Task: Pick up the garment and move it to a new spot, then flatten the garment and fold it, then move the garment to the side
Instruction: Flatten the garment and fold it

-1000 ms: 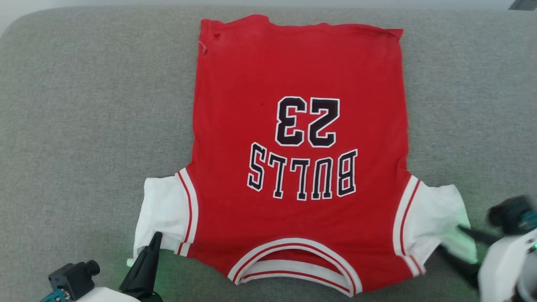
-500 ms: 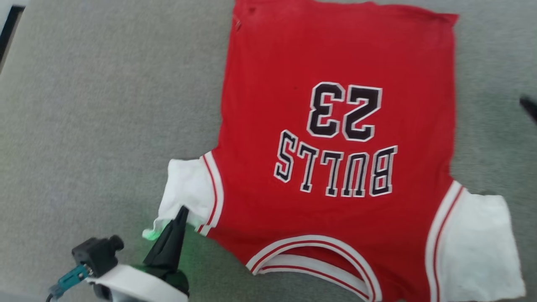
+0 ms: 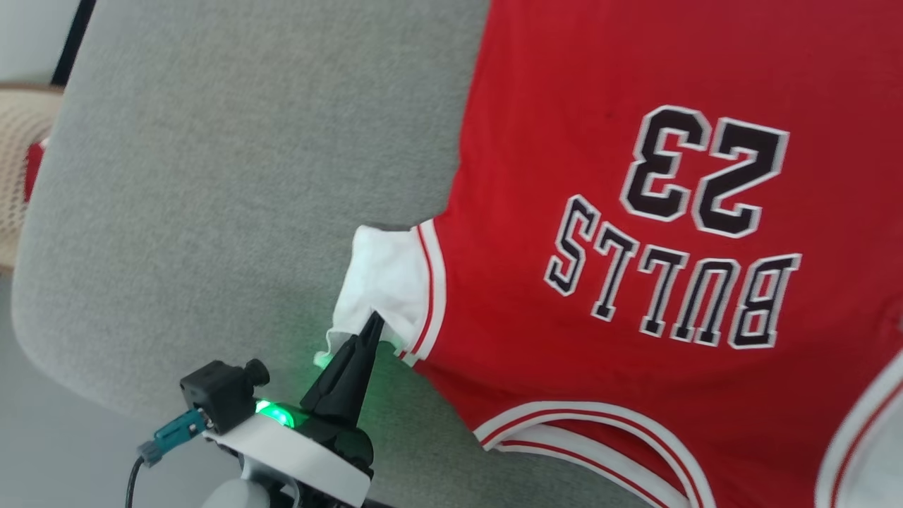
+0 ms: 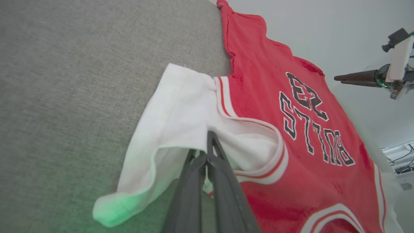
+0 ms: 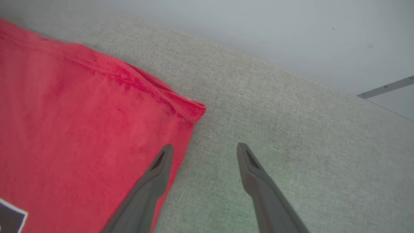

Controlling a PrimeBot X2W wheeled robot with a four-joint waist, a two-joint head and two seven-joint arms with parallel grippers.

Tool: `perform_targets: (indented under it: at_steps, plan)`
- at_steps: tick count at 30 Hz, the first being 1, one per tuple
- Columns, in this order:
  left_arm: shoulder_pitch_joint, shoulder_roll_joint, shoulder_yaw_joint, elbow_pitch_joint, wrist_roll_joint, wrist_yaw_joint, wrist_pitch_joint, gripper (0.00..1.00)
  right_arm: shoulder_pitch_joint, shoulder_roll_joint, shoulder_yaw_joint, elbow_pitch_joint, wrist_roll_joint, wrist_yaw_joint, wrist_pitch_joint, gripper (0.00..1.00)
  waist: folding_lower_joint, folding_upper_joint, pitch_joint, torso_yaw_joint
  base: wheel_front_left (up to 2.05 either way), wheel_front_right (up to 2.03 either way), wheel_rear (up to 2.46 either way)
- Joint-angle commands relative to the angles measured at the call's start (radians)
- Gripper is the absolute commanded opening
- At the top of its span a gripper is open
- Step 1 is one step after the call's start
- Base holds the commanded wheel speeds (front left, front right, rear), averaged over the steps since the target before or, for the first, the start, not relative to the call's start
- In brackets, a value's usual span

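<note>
The robot's right gripper needs to grab the jersey next by its stitched hem corner (image 5: 194,110), which stands up in a fold while the jersey lies flat on the cushion.
The red jersey (image 3: 635,212) lies flat on the grey cushion (image 3: 211,176), its black "BULLS 23" lettering upside down to me. My left gripper (image 3: 372,326) is shut on the white sleeve (image 3: 384,275) at the jersey's near left side, and the cloth bunches around the fingertips. In the left wrist view my left gripper (image 4: 208,142) pinches that white sleeve (image 4: 174,110). My right gripper (image 5: 203,149) is open above the cushion, its left finger over the jersey's far hem corner (image 5: 190,111), holding nothing. It hovers past the garment (image 4: 307,113) as the right gripper (image 4: 338,78).
The cushion's rounded left edge (image 3: 42,212) drops to a pale floor (image 3: 63,437). A beige woven object (image 3: 17,155) with a red patch stands beyond that edge. Behind the cushion's far side is a pale wall (image 5: 258,26). Bare grey cushion lies left of the jersey.
The head camera has swung left, shifting the jersey rightward. My right gripper has left the right white flap and moved toward the far hem. The left gripper keeps its hold, the sleeve now bunched.
</note>
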Motion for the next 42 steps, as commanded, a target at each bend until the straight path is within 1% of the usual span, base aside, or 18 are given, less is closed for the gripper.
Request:
perform_targets:
  at_steps: [1,4,10,11,12,13,14,20,22,29,36,42]
  plan:
    - [-0.021,0.001,-0.002,0.005,0.011,-0.003,-0.005,0.0,-0.022,0.004,0.011,0.03,-0.021,-0.001,0.016,1.0,0.0,0.0,0.036,0.036,0.0,0.0,0.0]
    - [-0.042,-0.012,-0.013,0.016,0.022,-0.007,-0.009,0.0,-0.058,0.008,0.043,0.096,-0.049,-0.001,0.039,1.0,0.0,0.0,0.051,0.052,0.0,0.0,0.0]
    - [-0.061,-0.026,-0.028,0.038,0.029,-0.01,-0.016,0.0,-0.049,0.024,0.104,0.181,-0.031,-0.001,0.066,1.0,0.0,0.0,0.062,0.058,0.0,0.0,0.0]
    - [-0.062,-0.026,-0.028,0.041,0.029,-0.011,-0.017,0.0,-0.049,0.023,0.113,0.19,-0.028,-0.001,0.071,0.94,0.0,0.0,0.063,0.057,0.0,0.0,0.0]
    - [-0.065,-0.027,-0.028,0.043,0.027,-0.012,-0.018,0.0,-0.049,0.022,0.123,0.195,-0.025,-0.001,0.074,0.61,0.0,0.0,0.062,0.056,0.0,0.0,0.0]
    - [-0.07,-0.027,-0.028,0.047,0.024,-0.014,-0.02,0.0,-0.052,0.022,0.129,0.201,-0.015,-0.001,0.063,0.14,0.0,0.0,0.061,0.053,0.0,0.0,0.0]
    - [-0.072,-0.027,-0.028,0.049,0.023,-0.014,-0.02,0.0,-0.055,0.023,0.131,0.203,-0.011,-0.001,0.053,0.0,0.0,0.0,0.058,0.05,0.0,0.0,0.0]
    - [-0.077,-0.015,-0.015,0.069,0.042,-0.016,-0.025,0.0,-0.069,0.014,0.126,0.208,0.008,-0.001,-0.028,0.0,0.0,0.0,0.021,0.024,0.0,0.0,0.0]
    - [-0.076,-0.013,-0.014,0.074,0.044,-0.015,-0.025,0.0,-0.064,0.007,0.137,0.202,0.009,-0.001,-0.036,0.0,0.0,0.0,0.01,0.017,0.0,0.0,0.0]
    - [-0.042,0.005,0.022,0.094,0.057,-0.013,-0.027,0.0,0.021,-0.035,0.191,0.132,0.103,-0.001,-0.079,0.0,0.0,0.0,-0.084,-0.055,0.0,0.0,0.0]
    - [0.0,0.03,0.044,0.081,0.063,0.011,-0.027,0.0,0.206,-0.115,0.23,-0.017,0.225,-0.001,-0.097,0.0,0.0,0.0,-0.169,-0.133,0.0,0.0,0.0]
    - [0.035,0.056,0.062,0.062,0.053,0.029,-0.019,0.0,0.403,-0.174,0.254,-0.182,0.306,-0.001,-0.066,0.0,0.0,0.0,-0.222,-0.204,0.0,0.0,0.0]
